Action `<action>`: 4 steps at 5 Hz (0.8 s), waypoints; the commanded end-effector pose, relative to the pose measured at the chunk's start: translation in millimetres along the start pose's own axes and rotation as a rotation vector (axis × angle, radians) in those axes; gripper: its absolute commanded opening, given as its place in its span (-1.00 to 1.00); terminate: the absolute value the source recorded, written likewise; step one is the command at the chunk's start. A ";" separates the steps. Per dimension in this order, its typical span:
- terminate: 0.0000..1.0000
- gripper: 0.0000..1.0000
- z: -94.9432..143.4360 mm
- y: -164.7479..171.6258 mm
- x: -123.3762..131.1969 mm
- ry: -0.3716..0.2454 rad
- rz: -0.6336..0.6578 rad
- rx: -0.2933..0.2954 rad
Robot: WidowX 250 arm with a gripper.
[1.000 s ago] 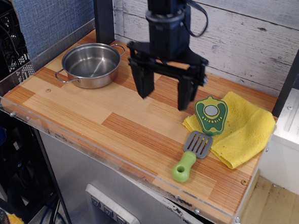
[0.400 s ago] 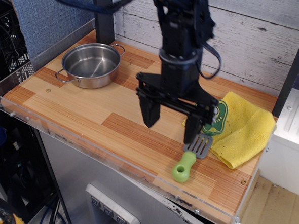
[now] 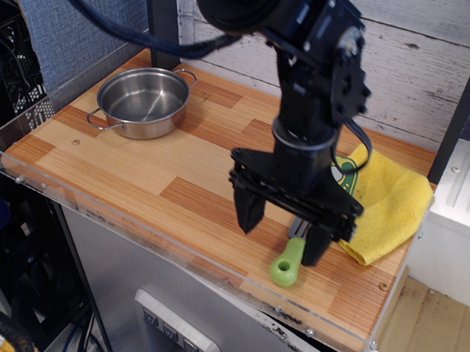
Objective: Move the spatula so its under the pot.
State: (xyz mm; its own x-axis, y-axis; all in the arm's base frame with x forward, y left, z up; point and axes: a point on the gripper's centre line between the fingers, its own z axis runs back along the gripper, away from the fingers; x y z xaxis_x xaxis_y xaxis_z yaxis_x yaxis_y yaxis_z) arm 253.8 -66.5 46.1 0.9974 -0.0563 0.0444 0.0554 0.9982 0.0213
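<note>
The spatula has a lime-green handle, and my gripper will next grab the spatula by its lime-green handle (image 3: 290,260) to set it under the pot (image 3: 142,102).
The spatula (image 3: 288,264) lies near the table's front right edge; its lime-green handle with a hole shows, and its grey blade is mostly hidden behind my gripper. My gripper (image 3: 283,228) is open, its two black fingers hanging on either side of the handle, just above it. The shiny steel pot (image 3: 142,102) stands empty at the back left of the table, far from the spatula.
A yellow cloth (image 3: 386,203) lies at the right, with a dark green pepper-shaped piece (image 3: 343,173) on it, partly hidden by my arm. A clear plastic lip (image 3: 128,224) runs along the table's front edge. A dark post (image 3: 163,20) stands behind the pot.
My gripper has moved from the table's middle back forward and right and come down over the spatula. It has stayed open. The spatula and pot have not moved.
</note>
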 end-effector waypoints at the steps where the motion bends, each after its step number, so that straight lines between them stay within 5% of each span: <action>1: -1.00 1.00 -10.8 -15.3 2.1 -0.018 -0.024 0.023; 4: -1.00 1.00 -47.2 -0.1 14.1 0.046 0.014 0.072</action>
State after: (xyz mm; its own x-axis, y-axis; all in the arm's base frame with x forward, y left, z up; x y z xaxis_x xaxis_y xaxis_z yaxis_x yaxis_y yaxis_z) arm 271.7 -73.8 3.3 0.9981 -0.0608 0.0054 0.0601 0.9945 0.0862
